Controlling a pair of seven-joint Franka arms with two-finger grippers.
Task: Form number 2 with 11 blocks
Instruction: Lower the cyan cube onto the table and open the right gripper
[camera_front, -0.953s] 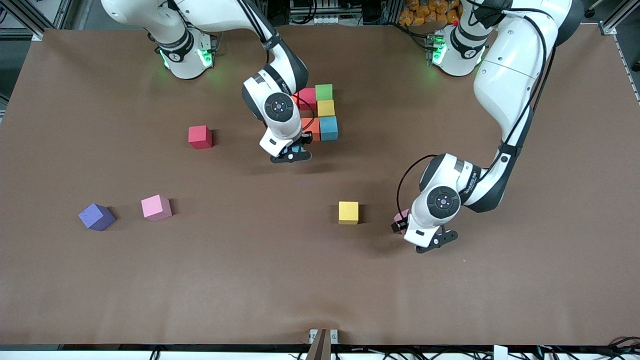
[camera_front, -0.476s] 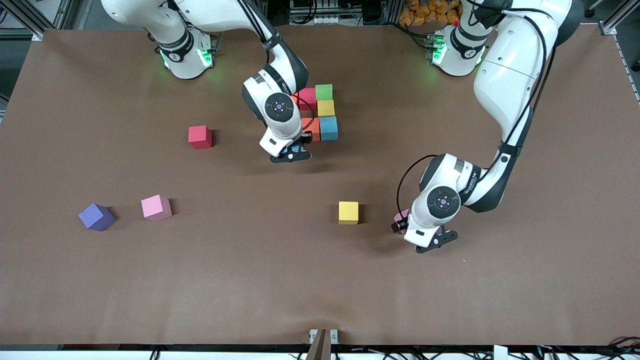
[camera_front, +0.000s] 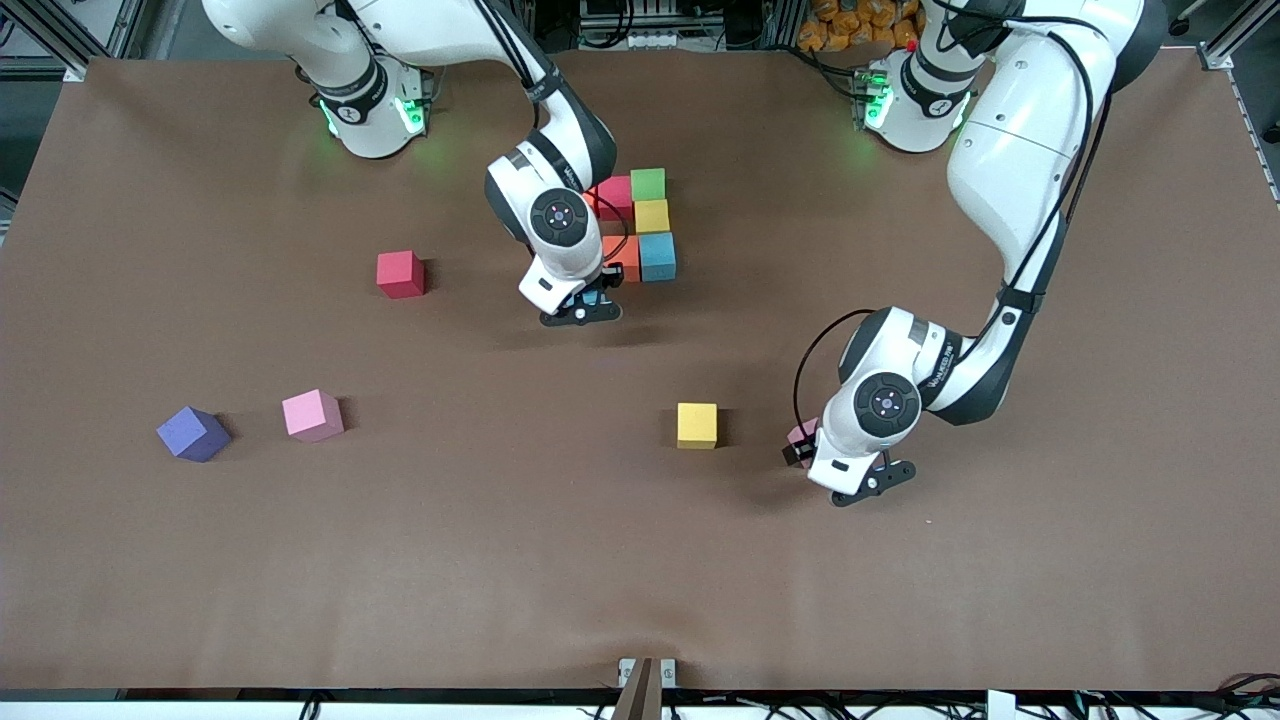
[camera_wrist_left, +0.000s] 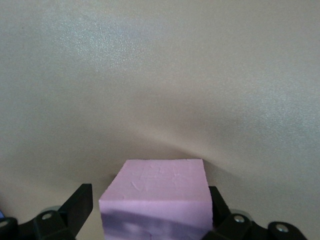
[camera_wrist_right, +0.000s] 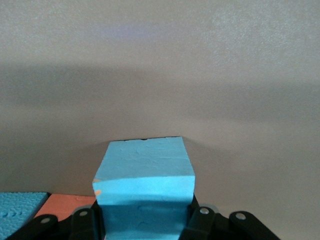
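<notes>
The light blue block's base is low on the tabletop beside the orange block and it would stand, so my right gripper needs to release it.
A cluster of blocks stands toward the robots' bases: green (camera_front: 648, 183), deep pink (camera_front: 614, 196), yellow (camera_front: 652, 215), light blue (camera_front: 657, 256) and orange (camera_front: 624, 256). My right gripper (camera_front: 592, 299) (camera_wrist_right: 143, 220) is shut on another light blue block (camera_wrist_right: 144, 170), right beside the orange block (camera_wrist_right: 65, 206) on its side nearer the front camera. My left gripper (camera_front: 806, 447) (camera_wrist_left: 149, 207) is open, low over the table. Its fingers (camera_wrist_left: 77, 205) straddle a pink block (camera_wrist_left: 160, 185) (camera_front: 800, 432), with a gap showing on one side.
Loose on the table lie a red block (camera_front: 400, 273), a pink block (camera_front: 312, 415) and a purple cube (camera_front: 192, 433) toward the right arm's end. A yellow block (camera_front: 697, 425) sits beside the left gripper.
</notes>
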